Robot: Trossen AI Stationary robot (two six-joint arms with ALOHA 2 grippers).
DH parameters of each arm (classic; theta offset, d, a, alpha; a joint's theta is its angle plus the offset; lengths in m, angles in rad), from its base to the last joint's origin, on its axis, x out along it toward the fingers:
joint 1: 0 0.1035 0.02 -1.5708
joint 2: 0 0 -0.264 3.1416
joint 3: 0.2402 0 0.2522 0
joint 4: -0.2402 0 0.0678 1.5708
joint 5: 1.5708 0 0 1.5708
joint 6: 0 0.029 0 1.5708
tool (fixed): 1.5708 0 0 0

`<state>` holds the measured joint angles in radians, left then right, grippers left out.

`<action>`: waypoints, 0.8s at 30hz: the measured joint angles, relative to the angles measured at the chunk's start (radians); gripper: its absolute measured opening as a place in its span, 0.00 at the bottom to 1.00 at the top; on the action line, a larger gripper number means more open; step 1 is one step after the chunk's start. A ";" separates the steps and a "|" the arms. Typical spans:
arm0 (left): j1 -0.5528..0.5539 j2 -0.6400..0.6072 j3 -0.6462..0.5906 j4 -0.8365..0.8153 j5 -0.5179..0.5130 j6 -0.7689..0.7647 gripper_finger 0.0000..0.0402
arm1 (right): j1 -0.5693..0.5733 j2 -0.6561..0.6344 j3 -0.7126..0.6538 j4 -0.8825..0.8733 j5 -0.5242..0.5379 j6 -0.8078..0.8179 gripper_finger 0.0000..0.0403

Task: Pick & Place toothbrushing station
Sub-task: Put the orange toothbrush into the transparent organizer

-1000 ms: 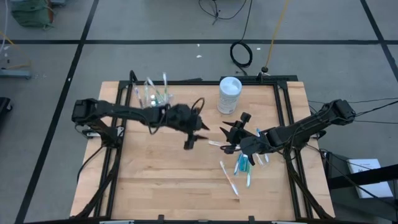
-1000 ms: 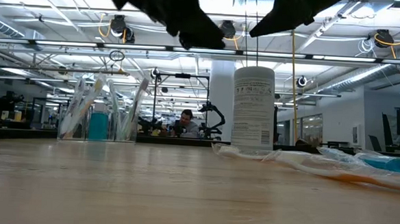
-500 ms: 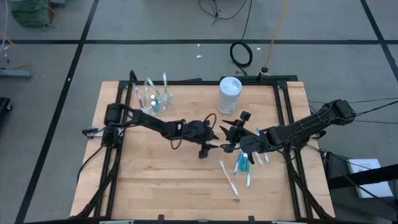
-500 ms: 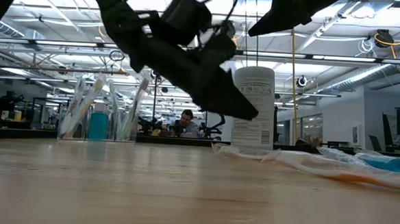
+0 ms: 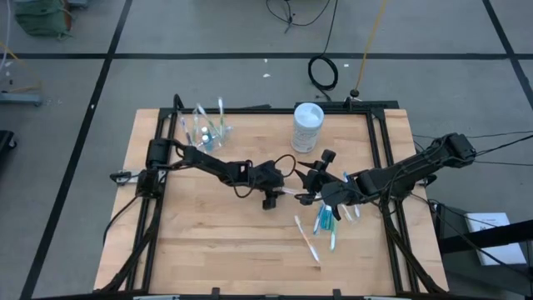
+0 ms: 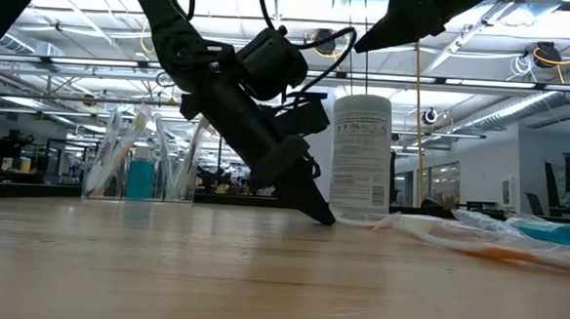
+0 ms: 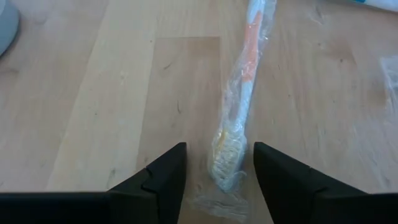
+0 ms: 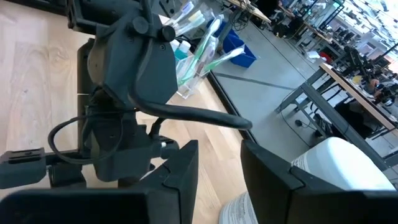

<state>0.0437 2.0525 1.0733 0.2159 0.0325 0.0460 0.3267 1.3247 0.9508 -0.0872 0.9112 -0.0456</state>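
Observation:
I need to grab the toothbrush by its bristle end (image 7: 227,152) next with my left gripper. Then the toothbrush's orange handle stays free to go into the clear cup.
A clear cup (image 5: 204,132) holding several toothbrushes and a blue tube (image 6: 139,179) stands at the table's far left. A wrapped pale toothbrush with an orange handle (image 7: 239,106) lies flat on the wood mid-table. My left gripper (image 7: 216,168) is open and low at the table, one finger on each side of the brush's bristle end (image 7: 225,157); it also shows in the high view (image 5: 279,196). My right gripper (image 5: 306,185) is open and empty, just right of it and raised above the table. More wrapped toothbrushes (image 5: 326,218) lie to the right.
A tall white cylindrical container (image 5: 307,125) stands at the far edge, behind both grippers. One loose toothbrush (image 5: 308,242) lies nearer the front. Black frame rails run along the table's left and right sides. Bare wood lies at front left.
My left gripper has come almost straight down from above mid-table to the tabletop, ending with its open fingers around the orange toothbrush's bristle end. The toothbrush has stayed where it was.

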 joint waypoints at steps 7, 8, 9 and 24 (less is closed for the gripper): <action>-0.011 0.000 0.000 -0.002 0.039 0.011 0.26 | 0.000 0.000 0.000 0.000 0.000 0.007 0.28; -0.011 0.000 0.000 -0.003 0.042 0.021 0.24 | 0.000 0.000 0.000 0.000 0.000 0.007 0.28; -0.012 0.000 0.000 -0.004 0.045 0.032 0.21 | 0.000 0.000 0.000 0.000 0.000 0.007 0.28; -0.016 -0.294 -0.004 -0.490 -0.014 0.138 0.11 | 0.000 0.000 0.000 0.000 -0.001 0.008 0.28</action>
<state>0.0275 1.7590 1.0691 -0.2744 0.0188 0.1841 0.3267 1.3247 0.9508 -0.0873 0.9104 -0.0380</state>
